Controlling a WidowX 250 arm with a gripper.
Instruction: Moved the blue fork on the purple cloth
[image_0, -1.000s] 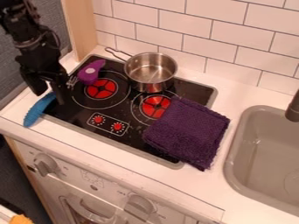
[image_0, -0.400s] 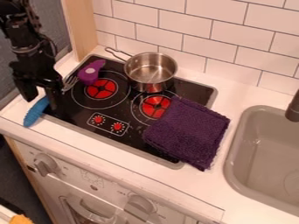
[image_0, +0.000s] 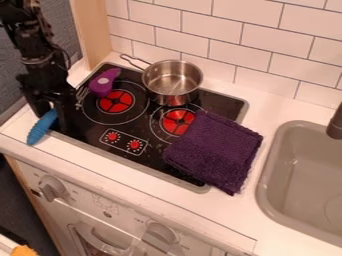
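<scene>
I'll move the blue fork (image_0: 41, 128) onto the purple cloth, grabbing its blue handle.
At the left end of the stove, the gripper (image_0: 53, 118) hangs low over the fork, its fingers open on either side of the blue handle. The blue fork (image_0: 41, 128) lies across the stove's left edge, handle end on the white counter and metal tines beside the purple toy. Part of its middle is hidden behind the gripper. The folded purple cloth (image_0: 215, 150) covers the stove's right front corner and extends onto the counter.
A steel pot (image_0: 172, 82) stands at the back of the black stove top (image_0: 90, 131). The purple toy (image_0: 103, 83) lies at the back left, near a wooden post (image_0: 92, 30). A grey sink (image_0: 300, 180) is at the right.
The gripper first shifted toward the front left, then a little back to the right, staying around the fork's handle. Cloth, pot and purple toy have not moved.
</scene>
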